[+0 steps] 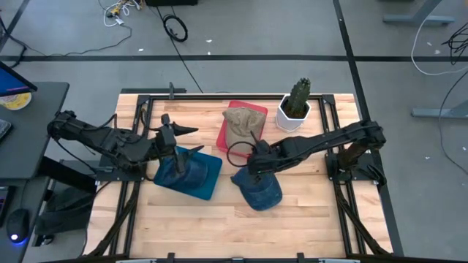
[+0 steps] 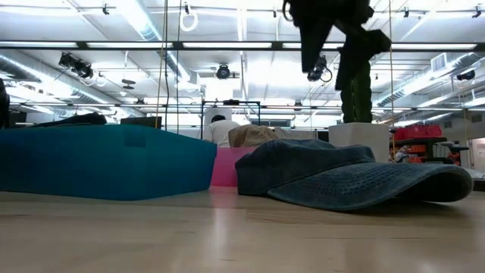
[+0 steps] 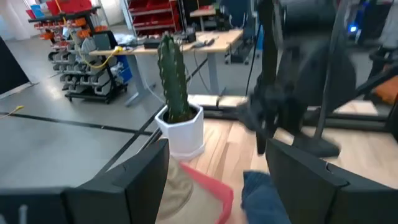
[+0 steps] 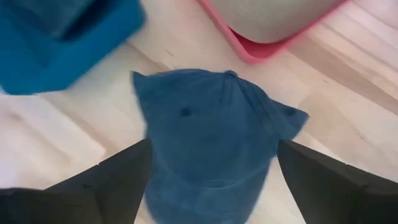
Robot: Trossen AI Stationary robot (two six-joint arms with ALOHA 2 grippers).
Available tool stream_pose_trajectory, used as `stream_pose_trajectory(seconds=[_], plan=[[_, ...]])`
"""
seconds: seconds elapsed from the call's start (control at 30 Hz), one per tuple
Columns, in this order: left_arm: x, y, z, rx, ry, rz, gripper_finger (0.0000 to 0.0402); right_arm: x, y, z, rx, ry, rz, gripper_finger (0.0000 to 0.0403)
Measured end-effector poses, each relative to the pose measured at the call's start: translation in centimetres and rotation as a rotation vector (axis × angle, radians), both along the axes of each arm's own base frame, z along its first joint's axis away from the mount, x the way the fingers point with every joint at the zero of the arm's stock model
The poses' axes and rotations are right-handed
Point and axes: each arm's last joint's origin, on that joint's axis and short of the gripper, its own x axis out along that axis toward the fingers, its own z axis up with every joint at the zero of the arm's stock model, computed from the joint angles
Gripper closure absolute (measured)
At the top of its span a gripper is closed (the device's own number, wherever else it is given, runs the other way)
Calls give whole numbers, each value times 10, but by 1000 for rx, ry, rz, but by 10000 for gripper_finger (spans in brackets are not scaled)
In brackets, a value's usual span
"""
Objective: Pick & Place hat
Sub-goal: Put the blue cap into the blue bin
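Observation:
The blue denim cap needs to be picked up next, so my right gripper should grab the blue denim cap by its top (image 1: 260,188) (image 4: 211,134).
A blue denim cap (image 1: 258,190) lies brim-down on the wood table (image 1: 307,212), between a blue tray (image 1: 191,175) and the right rails. My right gripper (image 1: 254,162) hangs open a little above the cap (image 4: 205,130), a finger to each side of its crown, touching nothing; the low view shows the right gripper (image 2: 333,53) clear of the cap (image 2: 341,178). My left gripper (image 1: 175,139) is open over the blue tray's far edge, pointing toward the cactus. A beige hat (image 1: 241,124) rests in a pink tray (image 1: 252,109).
A cactus in a white pot (image 1: 295,111) stands at the far right, beside the pink tray (image 3: 211,186). Something dark blue lies inside the blue tray (image 4: 56,37). Black rails (image 1: 344,168) frame the table. Bare wood lies along the near edge.

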Motion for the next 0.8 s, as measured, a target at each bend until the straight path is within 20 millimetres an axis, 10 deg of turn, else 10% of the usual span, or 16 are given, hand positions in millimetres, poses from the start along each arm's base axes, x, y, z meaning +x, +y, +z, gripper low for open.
stream_pose_trajectory(seconds=[0.4,0.8], plan=[[-1,0,6,-27,-54,-18,133,4,-4,-12,8,45,-1,71],[-1,0,6,-32,-53,-18,133,2,-5,-73,108,15,-27,71]])
